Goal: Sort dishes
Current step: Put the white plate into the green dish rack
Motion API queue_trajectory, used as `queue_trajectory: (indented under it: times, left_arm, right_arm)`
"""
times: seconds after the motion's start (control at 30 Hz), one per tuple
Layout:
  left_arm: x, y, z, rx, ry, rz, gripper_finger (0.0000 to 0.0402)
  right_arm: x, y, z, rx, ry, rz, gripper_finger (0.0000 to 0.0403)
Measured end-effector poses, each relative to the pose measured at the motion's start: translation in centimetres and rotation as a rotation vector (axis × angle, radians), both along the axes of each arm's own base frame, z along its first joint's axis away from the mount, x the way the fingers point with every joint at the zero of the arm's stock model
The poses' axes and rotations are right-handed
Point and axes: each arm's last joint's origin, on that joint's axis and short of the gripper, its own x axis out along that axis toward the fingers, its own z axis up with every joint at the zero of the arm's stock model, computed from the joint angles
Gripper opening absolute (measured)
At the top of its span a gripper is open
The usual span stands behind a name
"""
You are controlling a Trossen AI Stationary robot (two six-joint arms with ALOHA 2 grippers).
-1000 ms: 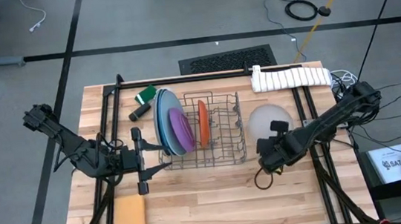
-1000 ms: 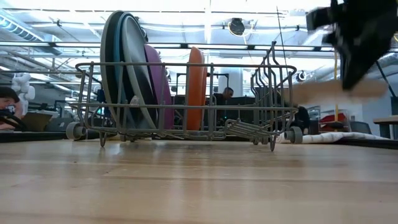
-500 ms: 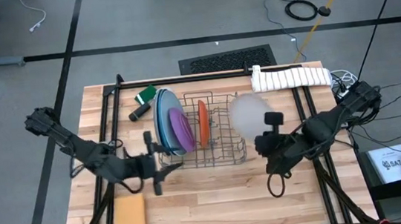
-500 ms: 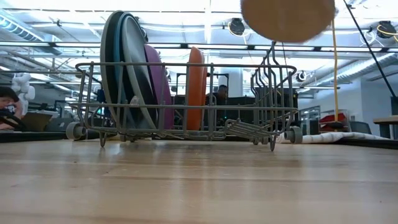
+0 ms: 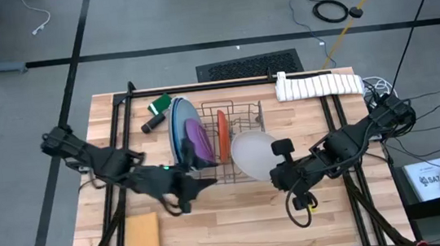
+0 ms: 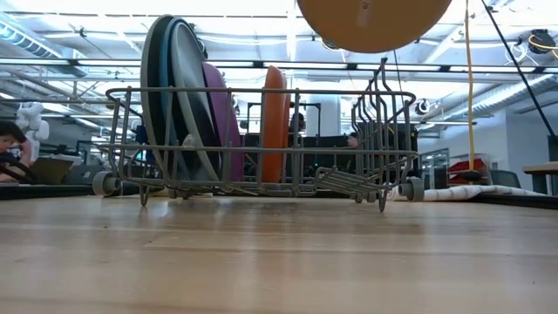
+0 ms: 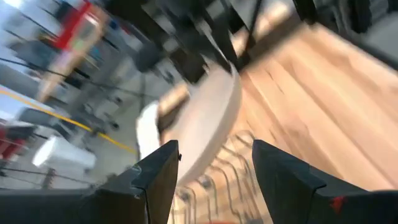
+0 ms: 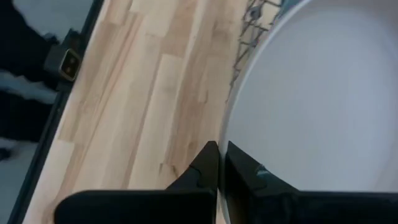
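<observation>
The left gripper next needs to grab the light grey plate by its rim (image 5: 240, 171) (image 7: 217, 147) to take the plate over. Then the robot needs to stand the plate in the wire rack.
My right gripper (image 5: 280, 167) is shut on the light grey plate (image 5: 254, 154), which hovers over the wire rack's (image 5: 245, 169) right near corner. The low view shows that plate (image 6: 375, 19) from below, high above the rack (image 6: 261, 139). Large blue-toned plates (image 5: 178, 127), the purple plate (image 5: 198, 139) and the orange plate (image 5: 223, 133) stand on edge in the rack's slots. My left gripper (image 5: 197, 184) is open just near of the rack's left end, touching nothing. Its wrist view looks past the fingers (image 7: 214, 152) at the grey plate (image 7: 205, 124). My right gripper pinches the grey plate's rim (image 8: 221, 134) between its two fingers (image 8: 205, 165), one finger on each face. It comes at the plate from the table's right and near side. The plate is lifted clear of rack and table, lying roughly flat with a slight tilt.
A rolled white towel (image 5: 318, 85) lies at the far right edge, and a green and black object (image 5: 157, 109) lies far left of the rack. A tan square sheet (image 5: 141, 242) sits at the near left corner. Bare wood (image 5: 239, 227) stretches across the near side.
My right gripper has raised the grey plate from the table right of the rack. It has carried the plate left and nearer, over the rack's right end. My left gripper has swung right along the rack's near side and turned toward the plate.
</observation>
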Motion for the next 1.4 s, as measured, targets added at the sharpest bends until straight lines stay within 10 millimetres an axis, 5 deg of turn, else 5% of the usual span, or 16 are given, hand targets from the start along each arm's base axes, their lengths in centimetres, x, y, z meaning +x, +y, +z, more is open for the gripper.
queue_trajectory:
  times: [0.3,0.77,0.9,1.07,1.23,1.4]
  left_arm:
    - [4.1,0.4,-0.9,0.041,0.215,-0.006,0.0207]
    - [5.8,2.3,-1.6,-0.044,0.272,-0.057,0.0205]
    - [5.9,2.7,-1.6,-0.069,0.286,-0.072,0.0156]
    - [5.8,2.8,-2.2,-0.061,0.351,-0.147,0.0028]
    - [5.8,2.9,-2.2,-0.033,0.362,-0.183,0.0019]
    - [5.9,2.9,-2.1,-0.032,0.352,-0.174,0.0018]
  right_arm:
    - [0.8,0.1,0.2,0.042,-0.038,0.058,0.0]
    - [1.4,0.6,0.8,0.076,-0.112,0.164,0.0]
    - [1.4,0.6,0.9,0.069,-0.123,0.179,0.0]
    - [1.3,0.5,1.0,0.053,-0.13,0.196,0.0]
    - [1.4,0.6,1.0,0.089,-0.125,0.172,0.0011]
    - [1.4,0.8,1.2,0.135,-0.149,0.072,0.007]
